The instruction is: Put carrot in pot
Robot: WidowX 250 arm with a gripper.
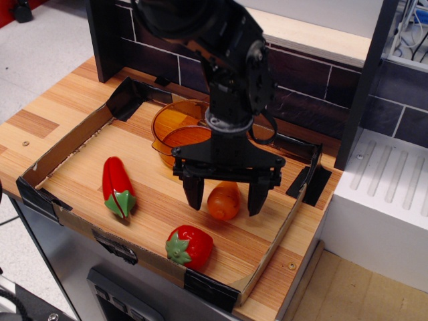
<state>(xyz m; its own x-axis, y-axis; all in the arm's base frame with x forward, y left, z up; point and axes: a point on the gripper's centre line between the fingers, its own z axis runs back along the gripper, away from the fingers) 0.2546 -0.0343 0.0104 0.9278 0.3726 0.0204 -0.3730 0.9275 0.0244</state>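
Observation:
Next, my gripper grabs the carrot by its thick orange body (225, 200), to put the carrot in the amber pot (184, 138).
The carrot (223, 201), a small glossy orange toy, lies on the wooden board inside the cardboard tray. My black gripper (225, 200) hangs straight over it, open, with one finger on each side of the carrot and gaps still showing. The pot (175, 126), a round translucent amber plastic pot, stands behind and to the left of the gripper; its right part is hidden by my arm.
A red pepper with a green stem (118, 186) lies at the left of the tray. A red strawberry (190, 247) lies near the front edge. Low cardboard walls (65, 144) ring the board. A dark brick wall and a white ledge (381, 200) stand behind and right.

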